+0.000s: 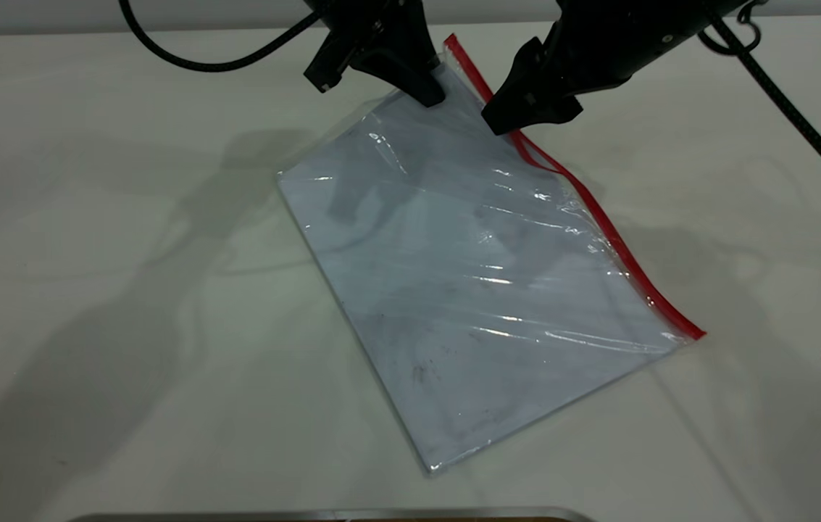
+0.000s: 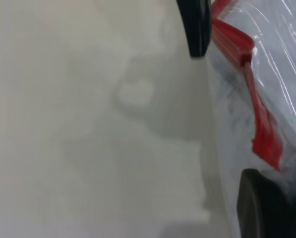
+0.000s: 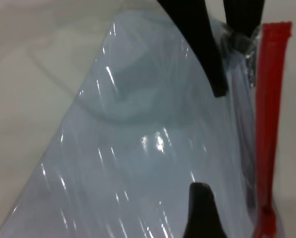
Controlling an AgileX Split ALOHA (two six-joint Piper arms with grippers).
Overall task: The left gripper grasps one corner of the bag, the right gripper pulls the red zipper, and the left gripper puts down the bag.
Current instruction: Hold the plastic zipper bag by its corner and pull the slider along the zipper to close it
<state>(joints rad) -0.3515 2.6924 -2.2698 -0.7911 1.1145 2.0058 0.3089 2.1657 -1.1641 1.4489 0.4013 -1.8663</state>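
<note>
Next, my right gripper grabs the red zipper by its slider (image 3: 266,218) to pull the bag's zipper along.
The bag (image 1: 468,283) lies slanted on the white table, its far corner lifted. The red zipper (image 1: 598,210) runs along its right long edge. My left gripper (image 1: 428,90) is shut on the far corner, just beside the zipper's end. Its fingers (image 3: 209,59) show in the right wrist view, pinching the plastic. One left finger (image 2: 262,208) is under the film in its own view. My right gripper (image 1: 526,119) is open at the zipper, a short way down from that corner. One right finger (image 3: 202,213) rests over the pouch beside the red strip (image 3: 267,124). A thicker red piece (image 2: 232,39) sits next to the right finger (image 2: 195,25).
A metal edge (image 1: 330,515) runs along the table's near side. The right arm's braided cable (image 1: 801,123) hangs across the back right. The left arm's cable (image 1: 200,61) loops at the back left.
</note>
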